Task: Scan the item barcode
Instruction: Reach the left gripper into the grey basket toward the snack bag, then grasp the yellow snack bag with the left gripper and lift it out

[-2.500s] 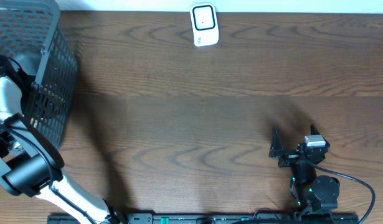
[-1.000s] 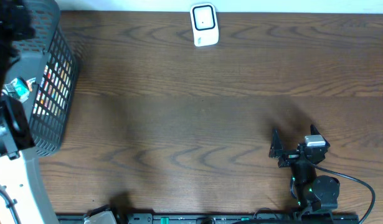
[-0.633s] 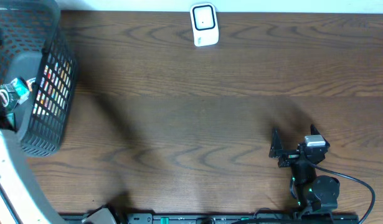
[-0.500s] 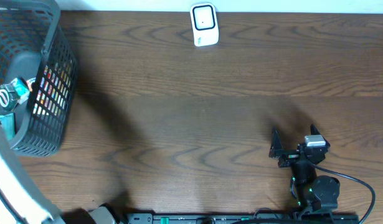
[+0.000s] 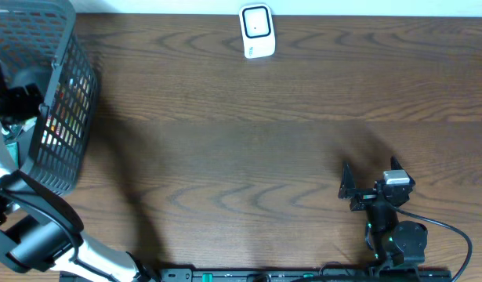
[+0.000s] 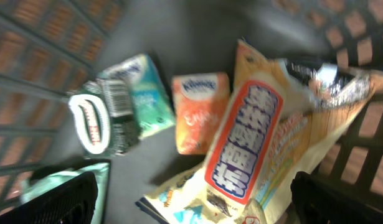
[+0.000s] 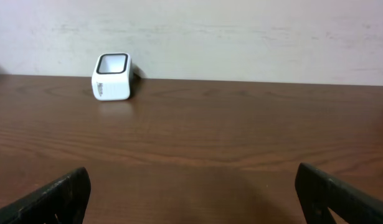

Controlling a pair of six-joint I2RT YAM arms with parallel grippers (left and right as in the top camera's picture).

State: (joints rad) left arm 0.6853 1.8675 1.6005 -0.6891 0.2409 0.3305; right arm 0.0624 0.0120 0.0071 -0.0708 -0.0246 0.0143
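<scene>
My left gripper should next grab the cream snack bag by its end past the red label, so the bag's wide body stays free to scan.
Inside the dark mesh basket (image 5: 64, 117) at the table's left end, my left gripper (image 6: 192, 208) hangs open over several packaged items, touching none. A cream snack bag with a red label (image 6: 253, 149) lies right under it. Farther off lie an orange tissue pack (image 6: 200, 112), a teal pack (image 6: 147, 93) and a dark pouch with a barcode (image 6: 113, 115). The overhead view shows the left gripper (image 5: 9, 94) inside the basket. The white scanner (image 5: 256, 31) stands at the table's far edge, also in the right wrist view (image 7: 111, 77). My right gripper (image 5: 371, 176) rests open and empty near the front right.
The basket's walls (image 6: 42, 37) close in around the left gripper on all sides. Bare brown tabletop (image 7: 228, 137) stretches between the right gripper (image 7: 191, 199) and the scanner. A pale wall rises behind the table's far edge.
The left arm, raised high above the basket a second ago, has come back down into it. The basket stayed in place meanwhile. The right arm has not moved.
</scene>
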